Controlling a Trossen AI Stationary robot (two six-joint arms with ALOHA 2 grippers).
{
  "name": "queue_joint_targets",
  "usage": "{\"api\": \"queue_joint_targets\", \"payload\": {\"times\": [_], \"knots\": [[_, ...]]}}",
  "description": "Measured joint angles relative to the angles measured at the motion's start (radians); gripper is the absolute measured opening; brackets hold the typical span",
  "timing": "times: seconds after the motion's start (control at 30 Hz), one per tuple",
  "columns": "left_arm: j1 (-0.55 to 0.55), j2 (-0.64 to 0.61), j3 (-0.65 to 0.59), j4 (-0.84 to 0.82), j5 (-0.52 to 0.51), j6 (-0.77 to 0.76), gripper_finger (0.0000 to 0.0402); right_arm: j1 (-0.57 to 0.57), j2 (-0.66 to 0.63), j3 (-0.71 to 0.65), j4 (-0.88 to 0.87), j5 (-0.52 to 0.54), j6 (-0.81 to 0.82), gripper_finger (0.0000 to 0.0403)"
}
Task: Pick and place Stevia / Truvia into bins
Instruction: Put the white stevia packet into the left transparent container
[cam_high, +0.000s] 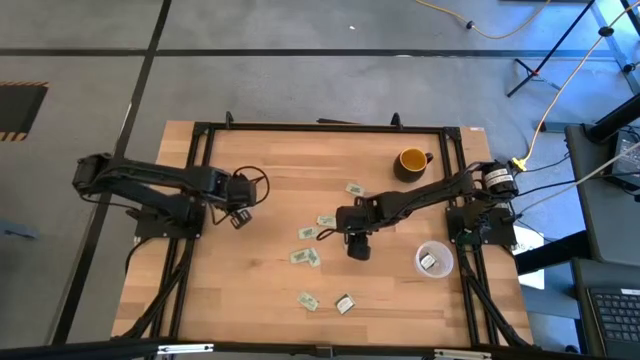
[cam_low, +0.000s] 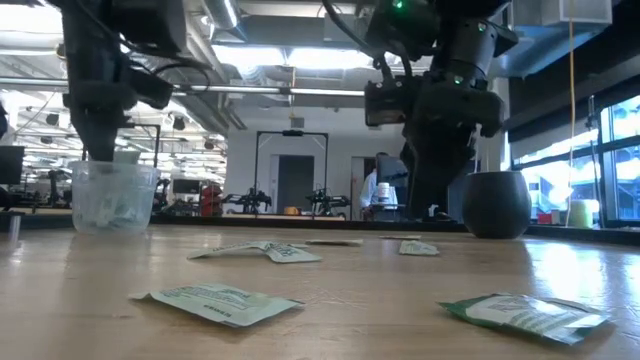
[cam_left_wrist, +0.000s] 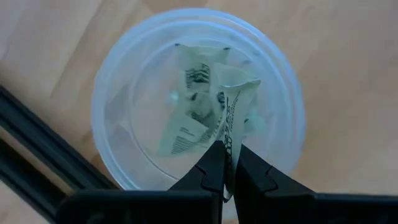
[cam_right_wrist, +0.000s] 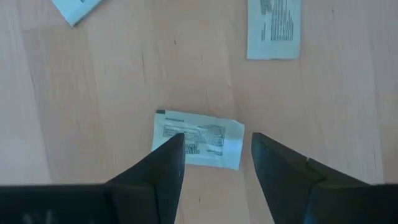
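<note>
My right gripper grabs this flat Stevia packet by the end opposite its dark-marked corner next, to get the packet into a bin.
My left gripper hangs over the left clear cup, shut on a pale green-and-white Stevia packet. Other packets lie in that cup. In the high view this gripper hides the cup. My right gripper points down near the table's middle, open, just above a packet that lies flat on the wood. Several more packets are scattered flat over the table. The right cup also has packets in it. My left gripper pinches one end of a crumpled packet between its two fingertips, coming from above and pointing down. The packet hangs below the fingers inside the ring of the cup's rim. Whether its lower end rests on the packets in the cup does not show.
A dark mug with a yellow inside and a dark handle stands at the far right of the table. A black frame runs along the table's edges. Loose packets lie close to the near edge.
</note>
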Motion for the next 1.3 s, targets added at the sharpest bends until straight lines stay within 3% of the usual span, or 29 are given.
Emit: {"api": "queue_joint_targets", "payload": {"times": [0.23, 0.67, 1.3], "knots": [[0.053, 0.031, 0.0, 0.001, -0.015, 0.025, 0.0018, 0.0, 0.0, 0.0, -0.001, 0.029, 0.0, 0.0186], [0.076, -0.012, 0.0, 0.002, -0.047, 0.061, 0.0038, -0.014, 0.003, 0.0, -0.002, 0.028, -0.004, 0.013], [0.072, -0.151, 0.0, 0.073, -0.049, 0.098, 0.0039, -0.014, 0.017, -0.052, 0.043, 0.028, 0.027, 0.0127]]}}
